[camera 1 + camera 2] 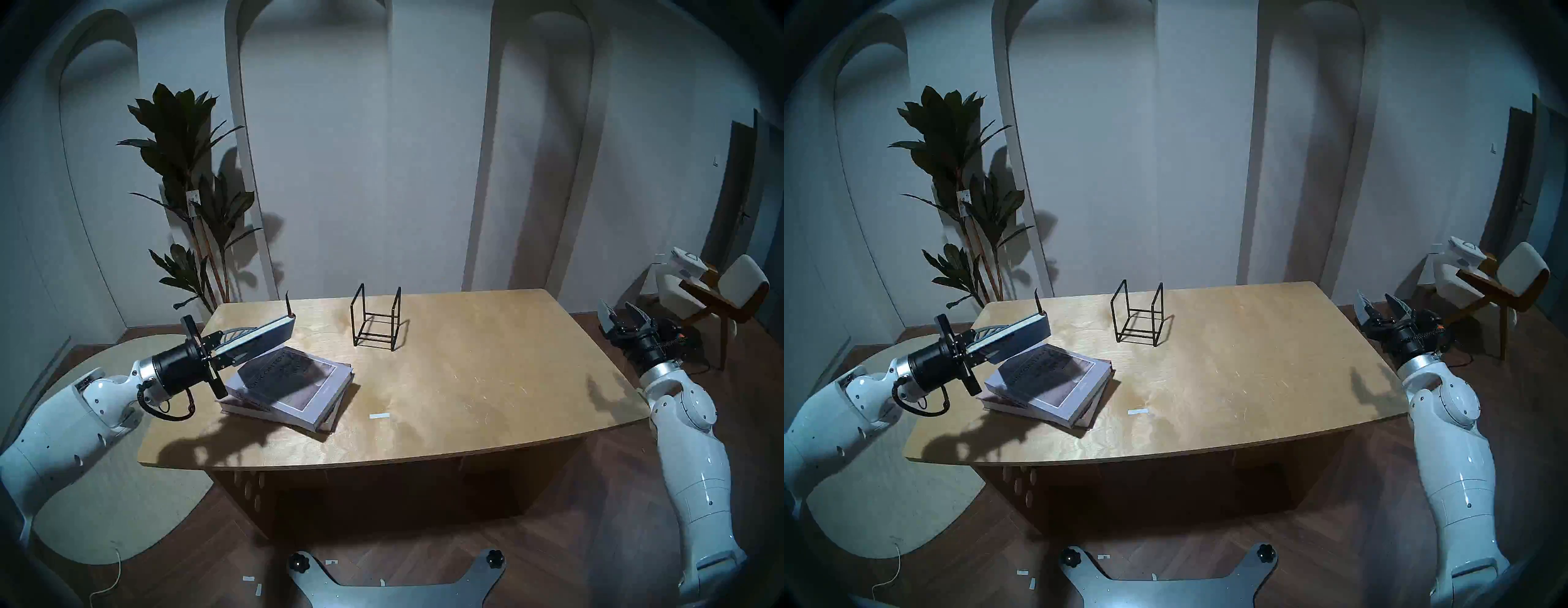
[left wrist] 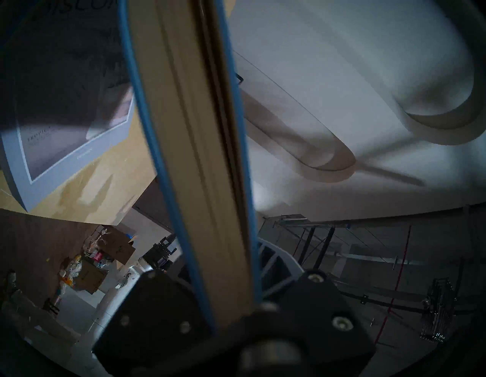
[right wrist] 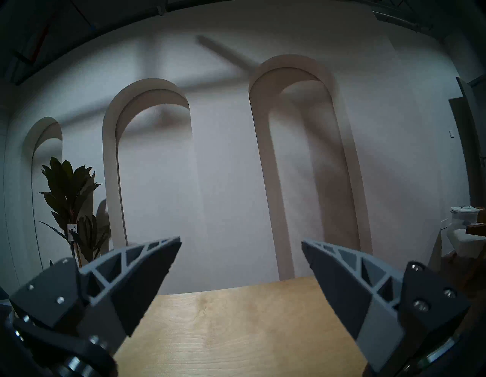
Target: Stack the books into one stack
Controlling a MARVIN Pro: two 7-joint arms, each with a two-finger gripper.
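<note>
My left gripper needs to lower the thin blue book [image 1: 263, 336], because the book is tilted with its lower edge above the lavender-grey book and would fall if I opened now.
My left gripper [image 1: 225, 344] is shut on the thin blue book [image 1: 263, 336] and holds it tilted above the table's back left, with its dark ribbon [image 1: 288, 303] sticking up. The left wrist view shows the book's page edge [image 2: 189, 131] between blue covers. Just below it, the lavender-grey "DISCONTENT" book [image 1: 292, 382] lies flat and slightly askew on the brown book [image 1: 242, 406], which shows only at its edges. My right gripper [image 1: 621, 316] is open and empty, off the table's right edge [image 3: 240, 252].
A black wire rack [image 1: 375, 316] stands empty at the back middle of the wooden table [image 1: 466, 382]. A small white tape strip [image 1: 379, 415] lies near the front. A potted plant [image 1: 191, 191] stands behind the left corner, and a chair [image 1: 721, 293] at the far right.
</note>
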